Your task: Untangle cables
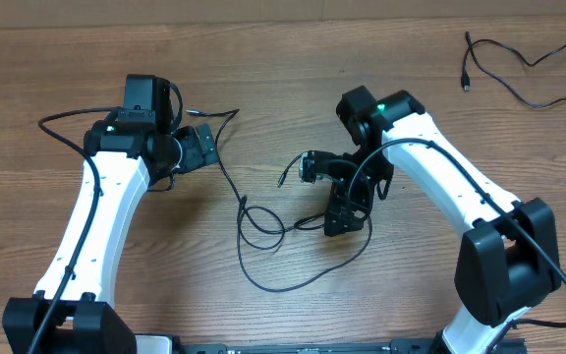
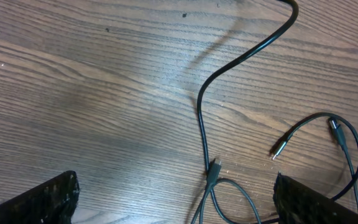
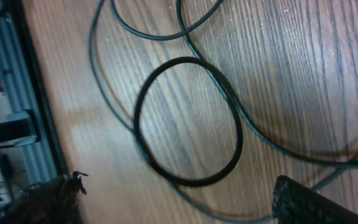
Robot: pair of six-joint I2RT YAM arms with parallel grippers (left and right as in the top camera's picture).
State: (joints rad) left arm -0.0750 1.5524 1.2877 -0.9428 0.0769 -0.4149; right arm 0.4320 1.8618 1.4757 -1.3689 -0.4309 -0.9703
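Observation:
Next, my right gripper grabs the black cable's round loop, leaving the cable's plug ends free to untangle from the other.
Thin black cables [image 1: 263,236] lie in loose loops on the wooden table between the arms. My left gripper [image 1: 204,147] is open and empty, to the left of a strand that runs down to a plug [image 1: 246,204]. In the left wrist view the open fingers [image 2: 176,202] frame that strand [image 2: 201,106], its plug [image 2: 213,171] and a second plug tip [image 2: 278,149]. My right gripper [image 1: 345,214] hangs over the right side of the loops. In the right wrist view its fingers [image 3: 179,202] are open, with a round cable loop [image 3: 188,121] just ahead of them.
A separate black cable [image 1: 524,74] lies at the far right corner, away from both arms. The table's near edge and a metal frame [image 3: 11,93] show at the left of the right wrist view.

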